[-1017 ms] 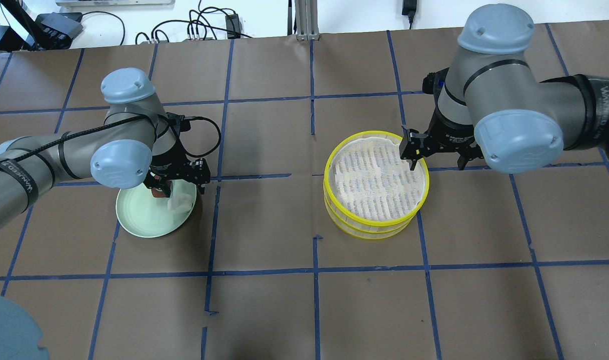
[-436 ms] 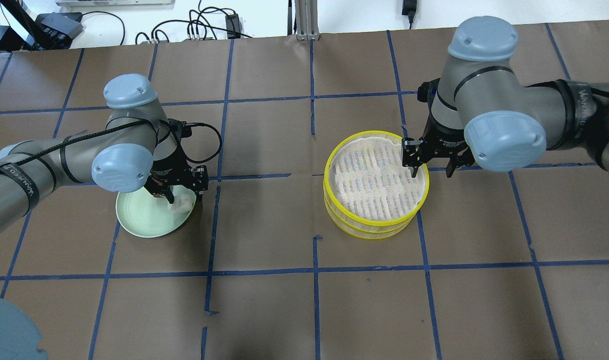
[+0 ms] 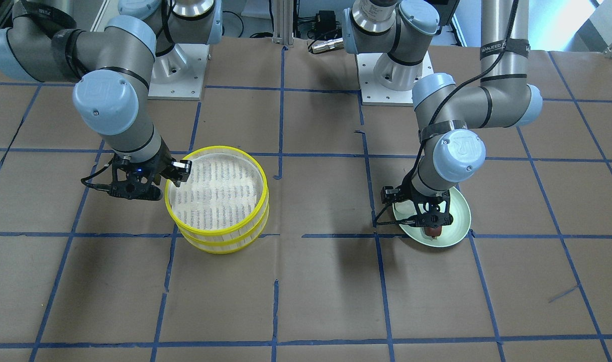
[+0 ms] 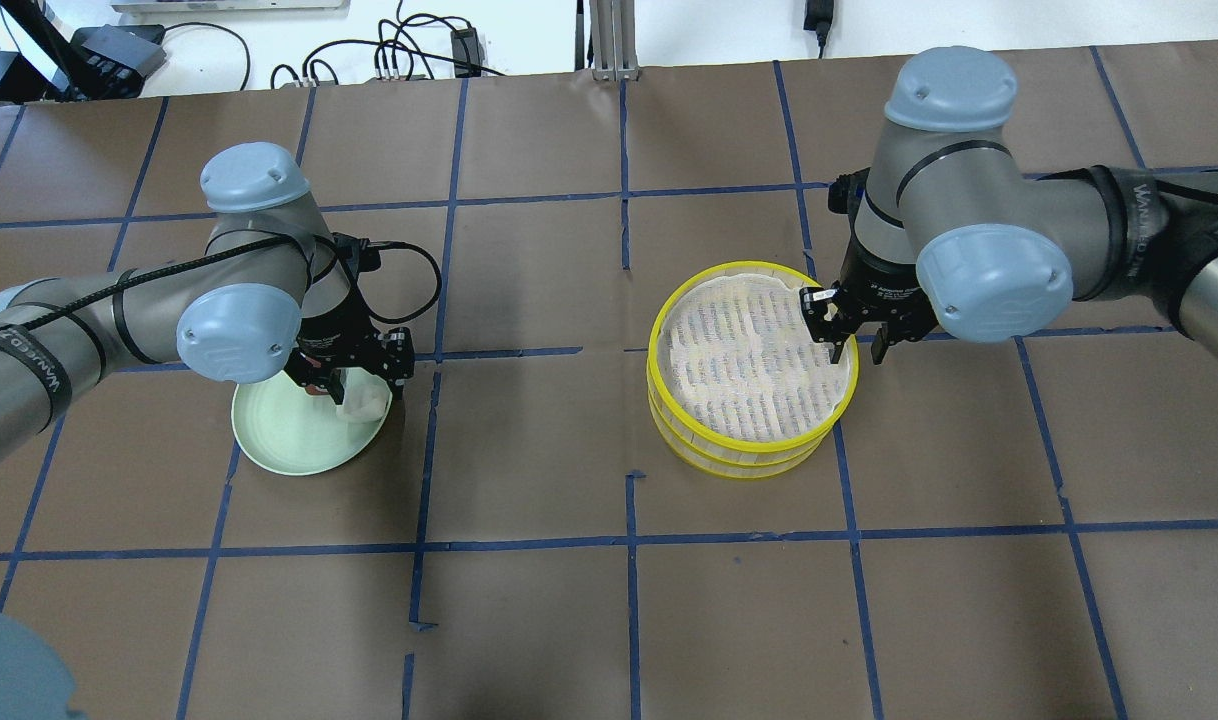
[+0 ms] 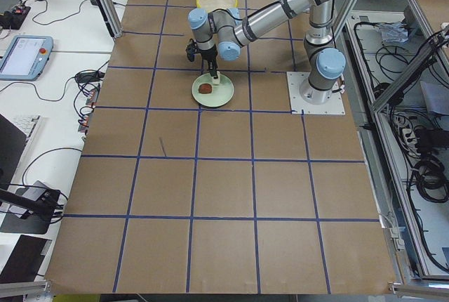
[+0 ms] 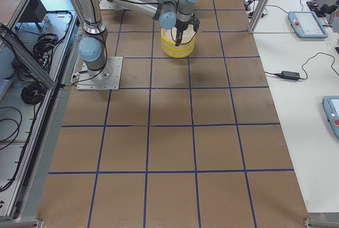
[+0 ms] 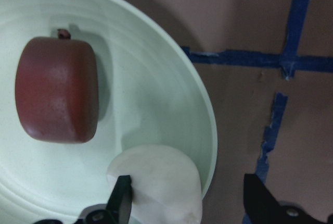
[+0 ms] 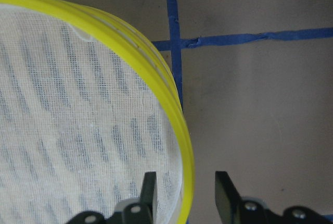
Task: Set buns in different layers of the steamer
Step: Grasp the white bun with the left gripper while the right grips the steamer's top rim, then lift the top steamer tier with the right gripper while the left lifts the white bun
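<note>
The top tray should next be grabbed by its yellow rim (image 8: 183, 182) with my right gripper, so that I open up the lower layer for buns.
Two yellow-rimmed steamer trays are stacked, the top one (image 4: 659, 330) on the lower one (image 4: 739, 462); both show no buns. My right gripper (image 4: 857, 352) is open with a narrow gap. It straddles the top tray's rim (image 8: 177, 120), one finger inside and one outside, not touching. The white bun (image 7: 161, 179) and the reddish-brown bun (image 7: 57, 96) lie on the pale green plate (image 7: 156, 78). My left gripper (image 7: 190, 203) is open and low over the plate, with the white bun between its fingers, close to the left one. The reddish-brown bun (image 3: 433, 231) lies beside it.
The plate (image 4: 279, 440) sits on the left half of the brown, blue-taped table and the steamer stack (image 3: 215, 201) on the right half. Cables and boxes lie beyond the far edge. Both arm bases stand at the table's near side.
My right gripper has moved down toward the tray rim and its fingers have drawn closer together. My left gripper has shifted slightly over the plate, onto the white bun.
</note>
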You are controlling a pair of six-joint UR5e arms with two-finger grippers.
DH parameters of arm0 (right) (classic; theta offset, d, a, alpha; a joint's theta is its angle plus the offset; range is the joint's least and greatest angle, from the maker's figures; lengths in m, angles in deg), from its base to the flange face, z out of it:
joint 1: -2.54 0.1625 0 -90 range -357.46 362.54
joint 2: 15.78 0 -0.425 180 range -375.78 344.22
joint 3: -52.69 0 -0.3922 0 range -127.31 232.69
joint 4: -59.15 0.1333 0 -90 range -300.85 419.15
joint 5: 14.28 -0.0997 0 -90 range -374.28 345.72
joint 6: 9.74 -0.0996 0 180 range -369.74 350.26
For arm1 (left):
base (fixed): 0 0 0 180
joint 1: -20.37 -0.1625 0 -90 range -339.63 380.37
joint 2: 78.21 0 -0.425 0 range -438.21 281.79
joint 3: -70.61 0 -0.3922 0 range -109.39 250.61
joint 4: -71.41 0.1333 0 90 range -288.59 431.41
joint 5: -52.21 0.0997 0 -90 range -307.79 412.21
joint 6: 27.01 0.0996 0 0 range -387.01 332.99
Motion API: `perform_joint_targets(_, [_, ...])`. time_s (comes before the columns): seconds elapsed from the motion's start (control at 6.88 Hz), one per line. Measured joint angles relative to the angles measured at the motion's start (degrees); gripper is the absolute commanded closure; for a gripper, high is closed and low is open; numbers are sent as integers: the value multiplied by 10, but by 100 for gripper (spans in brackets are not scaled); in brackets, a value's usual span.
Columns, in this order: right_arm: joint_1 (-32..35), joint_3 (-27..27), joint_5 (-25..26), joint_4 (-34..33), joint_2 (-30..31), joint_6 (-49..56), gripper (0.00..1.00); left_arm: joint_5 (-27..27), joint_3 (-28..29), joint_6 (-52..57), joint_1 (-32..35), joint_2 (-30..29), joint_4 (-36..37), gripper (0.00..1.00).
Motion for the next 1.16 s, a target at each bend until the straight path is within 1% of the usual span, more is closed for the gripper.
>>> perform_joint_targets(0.29, [0, 1, 0, -4, -7, 0, 93, 0, 1, 1, -1, 1, -2, 28])
perform_joint_targets(0.44, [0, 2, 0, -4, -11, 0, 95, 0, 1, 1, -1, 1, -3, 32])
perform_joint_targets(0.73, [0, 2, 1, -6, -15, 1, 97, 0, 1, 0, -1, 1, -10, 70])
perform_joint_targets(0.87, [0, 0, 1, -8, -15, 2, 97, 0, 1, -2, -1, 1, -16, 83])
perform_joint_targets(1.02, [0, -1, 1, -8, -15, 2, 97, 0, 2, -2, -1, 1, -20, 92])
perform_joint_targets(1.16, [-1, -2, 2, -8, -13, 2, 96, 4, 2, -3, -1, 1, -23, 94])
